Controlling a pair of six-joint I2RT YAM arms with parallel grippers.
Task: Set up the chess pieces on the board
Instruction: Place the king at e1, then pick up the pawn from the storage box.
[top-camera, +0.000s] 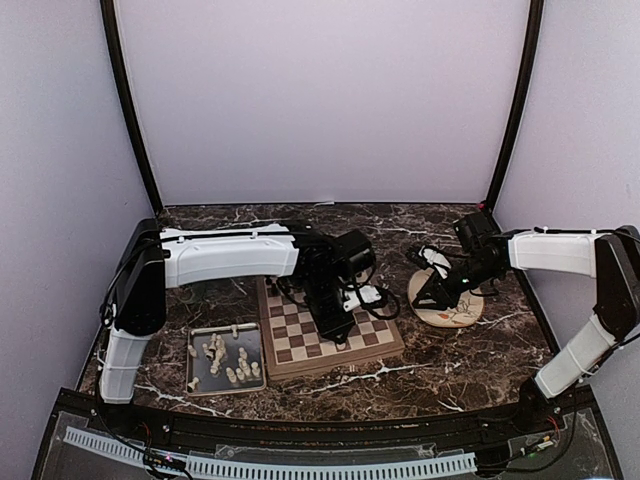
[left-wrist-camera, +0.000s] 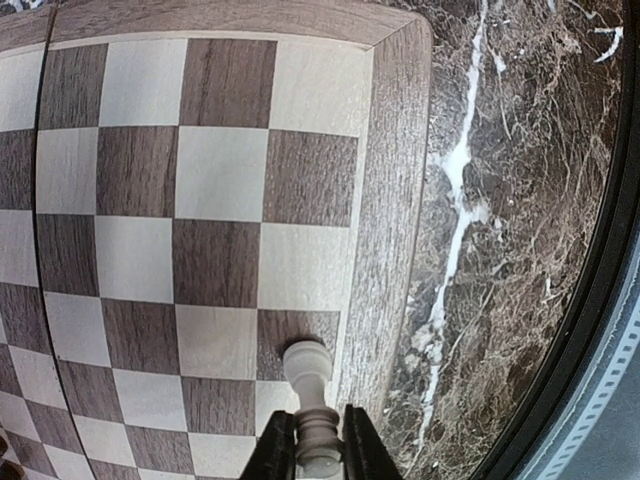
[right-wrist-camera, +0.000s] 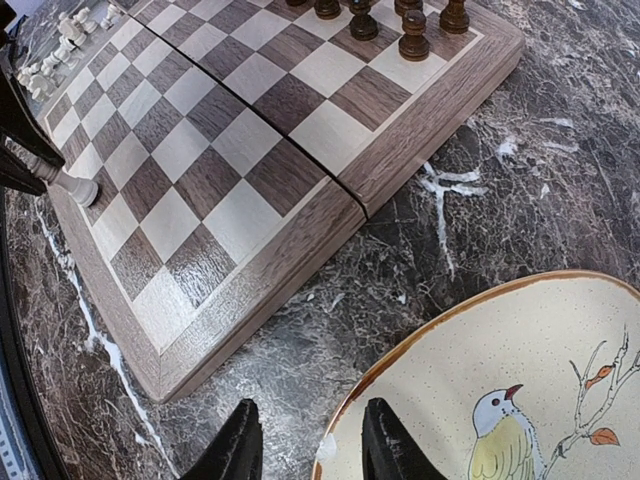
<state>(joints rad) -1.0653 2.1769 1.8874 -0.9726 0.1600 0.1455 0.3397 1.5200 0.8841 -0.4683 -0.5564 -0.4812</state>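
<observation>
The cream-white chess piece's base is at the board within the dark square and the piece would stand, so it is time for my left gripper to release it.
My left gripper (left-wrist-camera: 320, 455) is shut on a cream-white chess piece (left-wrist-camera: 308, 385). It holds the piece by its upper part, with the base on or just above a dark square at the edge of the board (left-wrist-camera: 395, 200). The same piece shows in the right wrist view (right-wrist-camera: 75, 185). In the top view the left gripper (top-camera: 330, 325) is over the board (top-camera: 290, 350). Several dark brown pieces (right-wrist-camera: 413, 35) stand along the board's far side. My right gripper (right-wrist-camera: 305, 440) is open and empty, straddling the rim of the round plate (right-wrist-camera: 520, 380); it also shows in the top view (top-camera: 432, 290).
A grey metal tray (top-camera: 225, 329) left of the board holds several cream-white pieces (top-camera: 228, 362), also seen in the right wrist view (right-wrist-camera: 60, 40). The bird-painted plate (top-camera: 462, 312) lies right of the board. Dark marble table (left-wrist-camera: 500, 250) and black frame rails surround.
</observation>
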